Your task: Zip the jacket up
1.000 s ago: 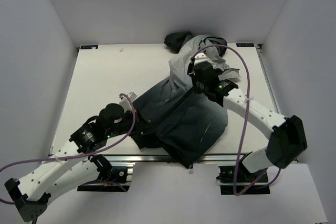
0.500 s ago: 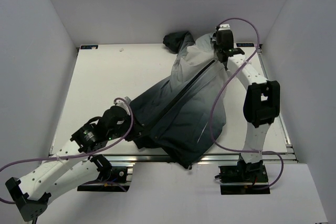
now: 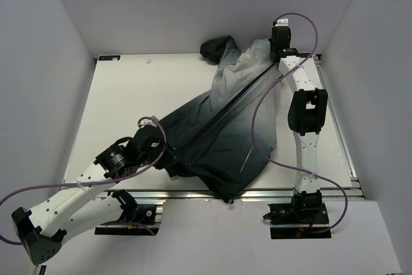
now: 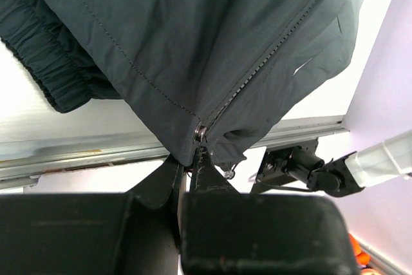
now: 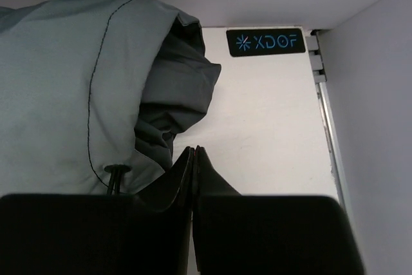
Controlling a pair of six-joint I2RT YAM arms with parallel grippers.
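The zipper is stretched straight and closed, and the hem would land on the tabletop, so it is now time to open my left gripper.
The jacket (image 3: 238, 127) lies stretched diagonally across the table, dark at the near left and light grey at the far right. Its dark zipper (image 3: 225, 111) runs as one straight closed line along it. My left gripper (image 3: 168, 156) is shut on the jacket's bottom hem (image 4: 167, 127), right beside the zipper's metal lower end (image 4: 201, 133). My right gripper (image 3: 278, 57) is at the jacket's far grey end. In the right wrist view that gripper (image 5: 194, 151) is shut, with nothing showing between the tips, and grey jacket fabric (image 5: 58, 82) lies just to their left.
A dark bunched part of the jacket (image 3: 215, 48) lies at the table's back edge. A gathered elastic cuff (image 4: 58, 75) lies by the metal front rail (image 4: 96, 149). Walls close in at the back and sides. An XDOF label (image 5: 265, 42) marks the back right corner.
The right arm swept from the jacket's middle out to its far back right end. The jacket pulled straight and the zipper line closed behind it. The left gripper kept its hold on the hem.
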